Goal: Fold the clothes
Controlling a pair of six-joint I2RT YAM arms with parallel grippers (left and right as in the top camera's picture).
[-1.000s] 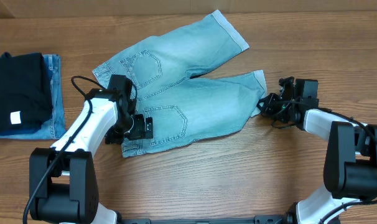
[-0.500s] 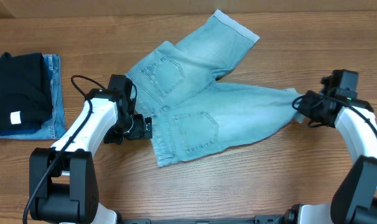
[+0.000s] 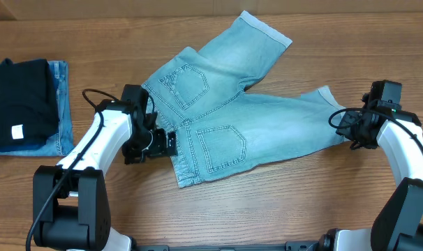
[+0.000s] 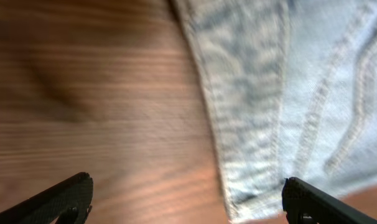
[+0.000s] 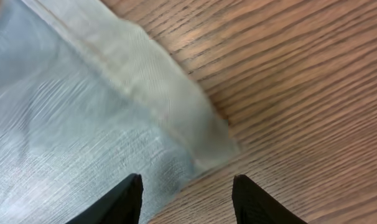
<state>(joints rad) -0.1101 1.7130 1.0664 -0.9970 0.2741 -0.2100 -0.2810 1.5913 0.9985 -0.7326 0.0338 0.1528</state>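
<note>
The left gripper grabs the waistband's near corner [image 3: 184, 179] next, to fold one leg of the denim shorts [image 3: 225, 118] over the other.
The light blue denim shorts [image 3: 225, 118] lie flat mid-table, back pockets up, waistband to the left, one cuffed leg pointing up-right and the other right. My left gripper [image 3: 162, 144] hovers open at the waistband's edge. In the left wrist view the left gripper [image 4: 188, 200] spans bare wood and the waistband [image 4: 251, 124], gripping nothing. My right gripper [image 3: 347, 127] is at the right leg's hem. In the right wrist view the right gripper [image 5: 188, 196] is open above the cuffed hem [image 5: 170, 106], and the cloth lies loose on the table.
A folded black garment [image 3: 16, 104] with a small white tag rests on a folded darker denim piece [image 3: 62, 111] at the table's left edge. Bare wood surrounds the shorts in front and to the far right.
My right gripper dragged the right leg and the whole shorts rightward, then opened and let go of the hem. The left arm barely moved, and the waistband slid out from under it.
</note>
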